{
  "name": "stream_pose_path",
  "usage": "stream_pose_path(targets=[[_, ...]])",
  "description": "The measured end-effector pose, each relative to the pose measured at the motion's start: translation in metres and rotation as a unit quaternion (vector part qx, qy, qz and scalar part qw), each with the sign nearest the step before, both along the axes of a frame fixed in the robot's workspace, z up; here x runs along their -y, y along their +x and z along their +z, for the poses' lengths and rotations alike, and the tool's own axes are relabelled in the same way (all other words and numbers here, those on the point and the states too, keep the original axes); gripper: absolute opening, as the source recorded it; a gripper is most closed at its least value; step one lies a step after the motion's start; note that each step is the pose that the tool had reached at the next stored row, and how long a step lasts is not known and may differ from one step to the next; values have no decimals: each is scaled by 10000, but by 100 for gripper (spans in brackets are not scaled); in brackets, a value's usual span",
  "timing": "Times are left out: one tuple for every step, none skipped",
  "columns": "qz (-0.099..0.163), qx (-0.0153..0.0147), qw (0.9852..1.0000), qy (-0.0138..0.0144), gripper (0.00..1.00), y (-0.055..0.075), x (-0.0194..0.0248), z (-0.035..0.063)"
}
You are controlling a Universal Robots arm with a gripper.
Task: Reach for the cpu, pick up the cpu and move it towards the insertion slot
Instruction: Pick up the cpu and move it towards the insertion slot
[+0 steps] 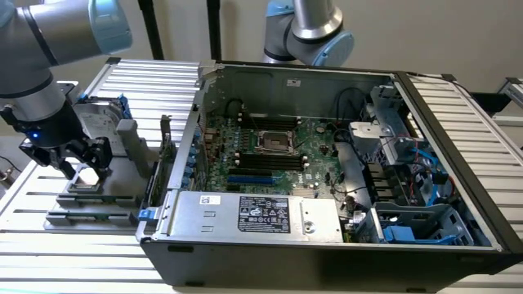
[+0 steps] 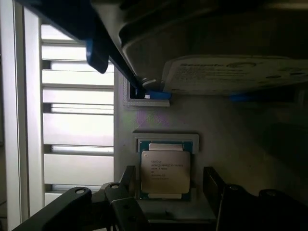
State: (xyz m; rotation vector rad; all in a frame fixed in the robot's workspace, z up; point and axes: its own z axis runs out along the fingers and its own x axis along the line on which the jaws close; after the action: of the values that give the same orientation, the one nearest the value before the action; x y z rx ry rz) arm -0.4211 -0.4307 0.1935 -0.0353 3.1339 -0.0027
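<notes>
The tray's raised edge (image 2: 166,136) sits close around the cpu at its corners. Next, my gripper takes hold of the cpu by its side edges.
The cpu (image 2: 165,172), a small square chip with a silvery top, lies flat in a pale recess of the grey tray. In the exterior view the cpu (image 1: 87,177) sits at the far left, outside the computer case. My gripper (image 1: 82,168) hangs right over it, open, with one dark finger (image 2: 128,177) on each side of the chip and small gaps between; the gripper (image 2: 169,176) straddles it without closing. The insertion slot (image 1: 274,142), a shiny metal frame with a dark centre, lies on the green board inside the case, near the exterior view's middle.
A tall grey hard drive (image 1: 100,122) with a blue-trimmed bracket stands just behind the cpu and looms close in the wrist view (image 2: 226,72). The case wall (image 1: 176,159) rises between tray (image 1: 90,211) and board. My arm's base and shoulder stand behind the case.
</notes>
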Motion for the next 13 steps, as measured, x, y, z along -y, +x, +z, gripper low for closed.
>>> stream_pose_path(targets=[[-1, -1, 10000, 0, 67, 0, -5, -4], [-2, -1, 10000, 0, 67, 0, -10, -6], [-2, -2, 10000, 0, 67, 0, -14, -8], [-2, -3, 10000, 0, 67, -1, -16, -9], [-2, -4, 10000, -1, 67, -4, -18, -11], [-2, -4, 10000, -1, 67, -7, -20, -16], [-2, -4, 10000, -1, 67, -10, -21, -21], [-2, -3, 10000, 0, 67, -13, -22, -26], [-2, -3, 10000, 0, 67, -16, -24, -30], [-2, -4, 10000, -1, 67, -17, -24, -31], [-2, -4, 10000, 0, 67, -19, -25, -35], [-2, -3, 10000, 0, 67, -22, -26, -39], [-2, -3, 10000, 0, 67, -24, -27, -42]])
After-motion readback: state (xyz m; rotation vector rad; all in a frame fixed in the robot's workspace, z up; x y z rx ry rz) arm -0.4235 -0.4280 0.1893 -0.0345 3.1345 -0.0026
